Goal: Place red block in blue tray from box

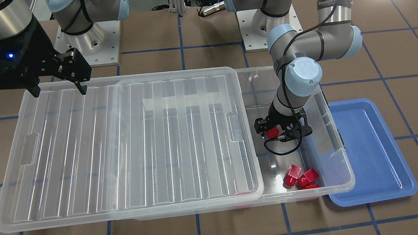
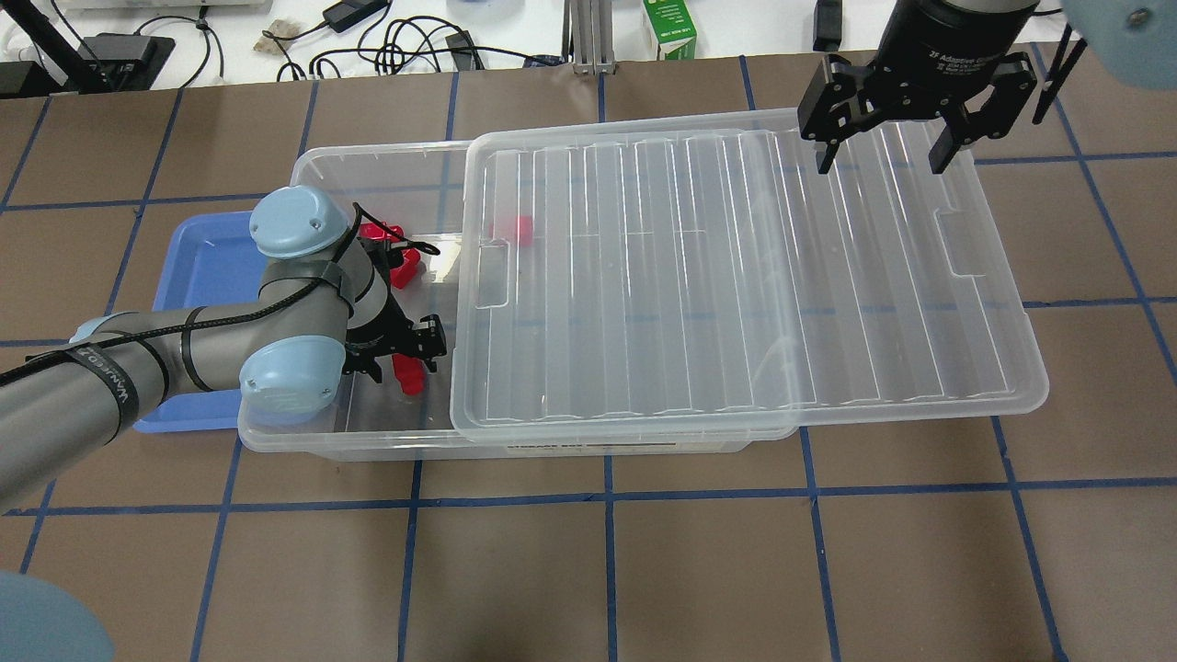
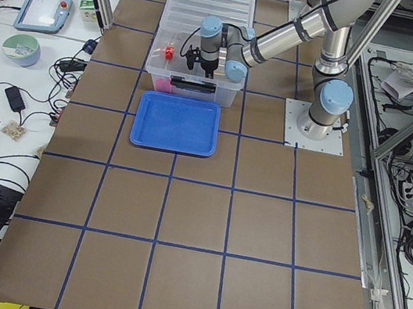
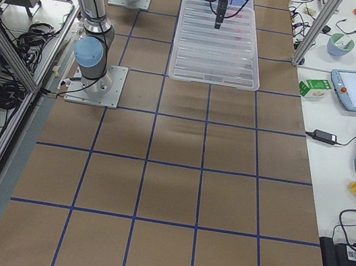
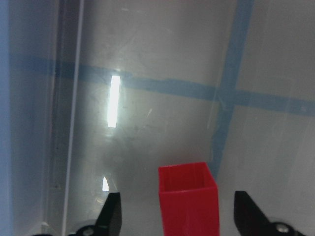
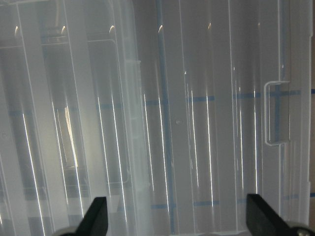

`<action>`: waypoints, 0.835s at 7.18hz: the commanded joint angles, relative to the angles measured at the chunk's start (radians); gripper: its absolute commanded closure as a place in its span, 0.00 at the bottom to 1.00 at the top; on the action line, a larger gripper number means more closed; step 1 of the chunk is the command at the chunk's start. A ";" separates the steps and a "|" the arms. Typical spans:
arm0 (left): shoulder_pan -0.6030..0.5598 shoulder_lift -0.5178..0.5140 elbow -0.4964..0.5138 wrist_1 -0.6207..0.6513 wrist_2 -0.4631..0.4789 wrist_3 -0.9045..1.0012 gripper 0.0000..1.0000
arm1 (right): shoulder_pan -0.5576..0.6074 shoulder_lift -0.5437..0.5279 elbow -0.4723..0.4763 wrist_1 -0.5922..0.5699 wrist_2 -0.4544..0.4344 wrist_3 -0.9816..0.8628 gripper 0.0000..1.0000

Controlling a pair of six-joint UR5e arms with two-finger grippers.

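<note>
The left gripper grabs the red block by its square body (image 1: 272, 133) next, to place the red block in the blue tray (image 1: 371, 148).
The clear box (image 2: 324, 171) lies with its ribbed lid (image 2: 736, 276) slid aside, so the end by the blue tray (image 2: 198, 267) is open. My left gripper (image 2: 405, 360) reaches down into that open end. In the left wrist view its fingers (image 5: 111, 214) stand apart on both sides of a red block (image 5: 188, 196) on the box floor, with a gap on each side. The same block shows in the front view (image 1: 272, 133). Several more red blocks (image 1: 300, 178) lie near the box's front right corner. My right gripper (image 2: 880, 165) is open and empty above the lid's far edge.
One more red block (image 2: 519, 228) shows through the lid. The blue tray (image 1: 369, 153) sits against the box's short end, with nothing in it. The lid overhangs the box toward the right arm's side. Cables and a green carton (image 2: 669, 28) lie beyond the table.
</note>
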 commanded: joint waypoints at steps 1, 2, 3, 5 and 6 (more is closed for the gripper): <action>0.002 0.017 0.014 -0.010 0.002 -0.004 0.99 | 0.001 -0.008 0.009 -0.006 -0.003 0.000 0.00; 0.017 0.023 0.048 -0.072 -0.010 -0.004 0.99 | 0.000 -0.018 0.031 -0.011 -0.003 0.001 0.00; 0.023 0.047 0.109 -0.177 -0.001 -0.004 1.00 | 0.000 -0.032 0.051 -0.026 -0.003 0.001 0.00; 0.026 0.104 0.318 -0.480 -0.007 -0.004 1.00 | 0.001 -0.040 0.065 -0.026 -0.003 0.000 0.00; 0.031 0.116 0.439 -0.632 -0.006 -0.001 1.00 | 0.001 -0.040 0.065 -0.026 -0.003 0.001 0.00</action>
